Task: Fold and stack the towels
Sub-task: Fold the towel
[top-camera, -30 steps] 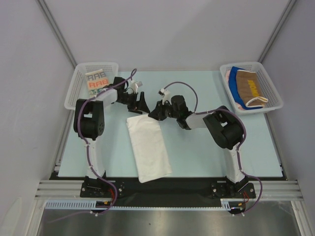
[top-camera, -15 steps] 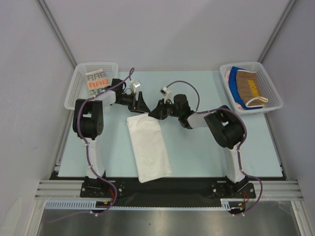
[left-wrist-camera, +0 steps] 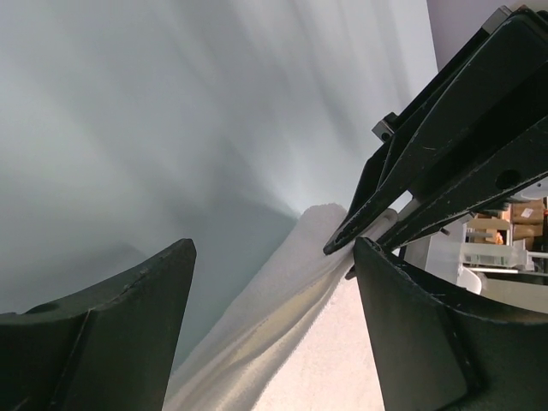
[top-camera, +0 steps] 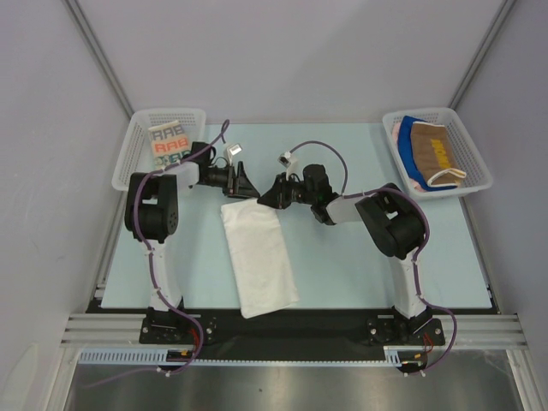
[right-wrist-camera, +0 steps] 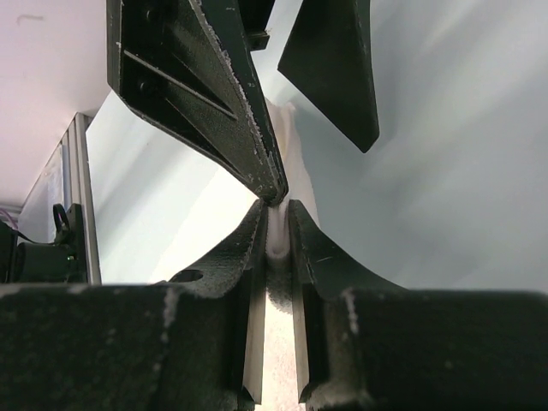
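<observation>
I will next pinch the white towel's far edge [top-camera: 250, 203] with my left gripper, so the folded white towel trails lengthwise. Then I can stack it on the cream towel [top-camera: 166, 144].
A plain white towel [top-camera: 259, 255], folded into a long strip, lies in the middle of the table, one of several towels in view. My right gripper [top-camera: 268, 198] is shut on the far right corner of it; the right wrist view shows the cloth [right-wrist-camera: 276, 244] pinched between the fingers. My left gripper [top-camera: 245, 186] hovers open at the same far end, and the towel's edge [left-wrist-camera: 291, 325] lies between its spread fingers without being gripped. A cream lettered towel [top-camera: 166, 144] lies folded in the left basket. Brown [top-camera: 435, 152], blue [top-camera: 417, 125] and pink towels fill the right basket.
White mesh baskets stand at the far left [top-camera: 130, 160] and far right [top-camera: 476, 160] corners of the pale blue mat [top-camera: 368, 265]. The two grippers are almost touching; the right gripper's fingers [left-wrist-camera: 445, 154] loom close in the left wrist view. Grey walls enclose the table.
The left gripper has edged slightly back toward the towel's far edge and stayed open. The right gripper holds its pinch nearly in place. The towel has not moved.
</observation>
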### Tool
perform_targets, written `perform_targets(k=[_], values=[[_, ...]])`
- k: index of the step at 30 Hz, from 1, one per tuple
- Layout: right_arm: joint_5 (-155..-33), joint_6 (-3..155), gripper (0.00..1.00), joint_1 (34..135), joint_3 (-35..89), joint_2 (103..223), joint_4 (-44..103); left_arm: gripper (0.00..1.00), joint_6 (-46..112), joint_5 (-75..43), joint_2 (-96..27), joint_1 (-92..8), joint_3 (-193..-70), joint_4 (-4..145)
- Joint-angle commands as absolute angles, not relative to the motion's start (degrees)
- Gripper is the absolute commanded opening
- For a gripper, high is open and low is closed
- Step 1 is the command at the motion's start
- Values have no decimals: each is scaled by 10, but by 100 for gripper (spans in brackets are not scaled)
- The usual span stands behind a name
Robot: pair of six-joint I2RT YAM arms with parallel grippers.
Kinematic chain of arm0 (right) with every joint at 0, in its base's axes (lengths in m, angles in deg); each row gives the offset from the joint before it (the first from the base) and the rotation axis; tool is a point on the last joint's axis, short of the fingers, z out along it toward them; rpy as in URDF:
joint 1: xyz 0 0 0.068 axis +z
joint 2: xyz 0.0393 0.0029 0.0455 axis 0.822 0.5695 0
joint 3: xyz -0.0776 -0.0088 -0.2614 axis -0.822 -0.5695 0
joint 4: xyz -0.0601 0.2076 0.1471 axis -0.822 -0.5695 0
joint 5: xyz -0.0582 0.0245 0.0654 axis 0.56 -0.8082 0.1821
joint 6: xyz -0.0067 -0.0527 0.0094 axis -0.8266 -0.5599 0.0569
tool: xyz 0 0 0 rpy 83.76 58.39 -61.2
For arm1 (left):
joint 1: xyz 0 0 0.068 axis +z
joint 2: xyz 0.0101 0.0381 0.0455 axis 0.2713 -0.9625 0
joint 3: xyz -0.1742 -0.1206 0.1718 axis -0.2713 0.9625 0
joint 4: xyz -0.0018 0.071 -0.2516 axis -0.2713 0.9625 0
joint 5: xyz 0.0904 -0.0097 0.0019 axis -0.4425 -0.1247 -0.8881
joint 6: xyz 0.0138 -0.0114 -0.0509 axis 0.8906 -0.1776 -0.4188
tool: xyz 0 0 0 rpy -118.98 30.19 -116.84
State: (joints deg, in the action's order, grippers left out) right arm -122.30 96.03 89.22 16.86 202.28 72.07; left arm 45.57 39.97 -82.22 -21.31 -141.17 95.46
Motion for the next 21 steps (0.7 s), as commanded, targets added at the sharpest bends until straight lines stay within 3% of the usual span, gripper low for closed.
perform_targets(k=[1, 21], values=[[-1200, 962, 15, 875, 176, 2014, 781, 81, 469, 437, -822, -208, -1399, 953], [-1208, 975, 15, 867, 174, 2022, 791, 81, 436, 454, -808, -183, -1370, 912]])
